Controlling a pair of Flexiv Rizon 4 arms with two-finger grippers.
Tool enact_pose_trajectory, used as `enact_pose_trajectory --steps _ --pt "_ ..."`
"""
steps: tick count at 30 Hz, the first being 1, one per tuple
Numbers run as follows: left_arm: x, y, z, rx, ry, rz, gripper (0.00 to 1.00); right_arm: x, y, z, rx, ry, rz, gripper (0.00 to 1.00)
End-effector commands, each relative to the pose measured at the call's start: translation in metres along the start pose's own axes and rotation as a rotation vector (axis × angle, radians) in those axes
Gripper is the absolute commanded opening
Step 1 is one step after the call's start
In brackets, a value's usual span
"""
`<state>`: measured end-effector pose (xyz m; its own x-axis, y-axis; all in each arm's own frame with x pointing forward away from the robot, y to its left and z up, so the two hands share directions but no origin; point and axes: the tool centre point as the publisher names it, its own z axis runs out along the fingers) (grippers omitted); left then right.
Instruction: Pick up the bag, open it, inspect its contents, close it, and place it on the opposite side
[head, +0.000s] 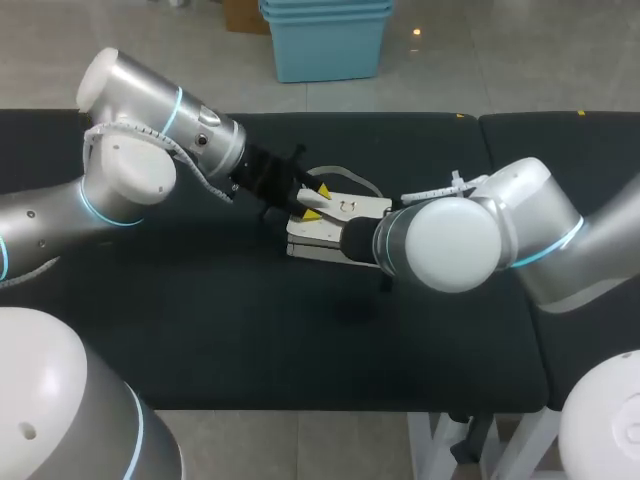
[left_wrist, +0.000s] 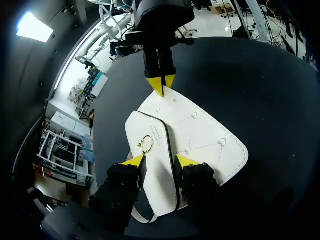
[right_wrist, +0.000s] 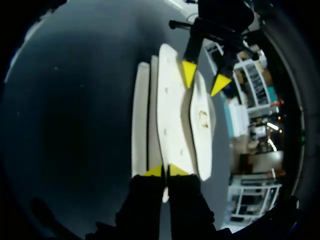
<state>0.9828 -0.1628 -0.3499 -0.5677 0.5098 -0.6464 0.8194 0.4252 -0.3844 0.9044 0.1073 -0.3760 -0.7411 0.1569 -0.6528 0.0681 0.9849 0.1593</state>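
Observation:
Next, my left gripper grabs that raised flap edge (head: 312, 202), since the flap's free edge stands up while the bag's body (head: 318, 235) lies flat on the tabletop.
A white bag (head: 318, 242) lies flat on the black table, its flap carrying a gold clasp (left_wrist: 146, 144). My left gripper (left_wrist: 160, 161) stands over the flap's end, open, one yellow tip close on each side of the flap (left_wrist: 159, 150). In the right wrist view, that left gripper (right_wrist: 204, 79) sits at the bag's far end. My right gripper (right_wrist: 165, 171) is shut on the opposite edge of the bag (right_wrist: 172, 115), pinching a thin panel. It shows ahead of my left gripper as the right gripper (left_wrist: 161, 84). In the head view my right arm (head: 440, 245) hides its own fingers.
The bag's strap (head: 345, 176) loops on the table (head: 200, 330) behind the bag. A seam (head: 488, 160) splits the tabletop at the right. The front edge (head: 300, 408) is near.

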Motion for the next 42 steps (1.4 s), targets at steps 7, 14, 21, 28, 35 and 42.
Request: enact_pose_trajectory --steps 7,14,21,28,35,42 --pt "-0.006 0.001 0.010 -0.034 -0.036 -0.043 0.00 0.003 0.000 0.003 -0.004 -0.006 0.001 0.00" --pt "-0.021 0.006 -0.005 0.017 -0.005 -0.159 0.00 0.003 0.000 0.003 -0.004 -0.006 0.001 0.00" --pt "-0.046 0.017 -0.019 0.088 0.107 -0.391 0.00 0.003 0.000 0.003 -0.004 -0.006 0.001 0.00" --pt "-0.060 0.033 -0.022 0.113 0.179 -0.558 0.00 0.003 0.000 0.003 -0.004 -0.006 0.001 0.00" --pt "-0.048 0.027 -0.015 0.085 0.167 -0.513 0.22 0.003 0.000 0.003 -0.004 -0.006 0.001 0.00" --pt "-0.029 0.019 -0.015 0.051 0.098 -0.461 0.77 0.003 0.000 0.003 -0.004 -0.006 0.001 0.00"
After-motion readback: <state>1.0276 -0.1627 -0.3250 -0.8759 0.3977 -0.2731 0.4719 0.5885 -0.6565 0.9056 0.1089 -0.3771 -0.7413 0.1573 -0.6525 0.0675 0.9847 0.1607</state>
